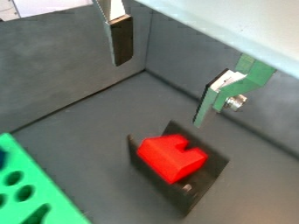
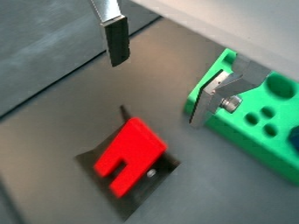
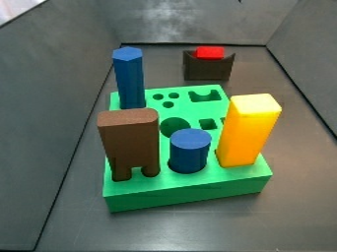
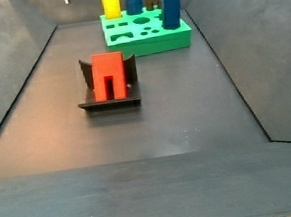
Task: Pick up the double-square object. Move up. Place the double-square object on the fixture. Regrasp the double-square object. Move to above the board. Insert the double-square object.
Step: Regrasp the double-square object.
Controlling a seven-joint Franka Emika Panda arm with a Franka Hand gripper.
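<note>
The red double-square object needs to go into the board, so my gripper should grab it by its long sides next.
The red double-square object (image 1: 170,156) rests on the dark fixture (image 1: 195,189) on the grey floor, lying in its notch; both show in both wrist views (image 2: 126,153) and both side views (image 3: 208,52) (image 4: 108,73). My gripper (image 1: 170,74) is open and empty, hovering above the object with nothing between its fingers (image 2: 114,42). Its fingertips just show at the top edge of the second side view. The green board (image 3: 198,182) with cut-out holes stands apart from the fixture (image 3: 208,68). One corner of the board shows in a wrist view (image 2: 263,122).
On the board stand a yellow block (image 3: 250,128), a brown legged block (image 3: 128,143), a blue cylinder (image 3: 190,150) and a tall blue prism (image 3: 128,79). Grey walls (image 4: 11,88) enclose the floor on all sides.
</note>
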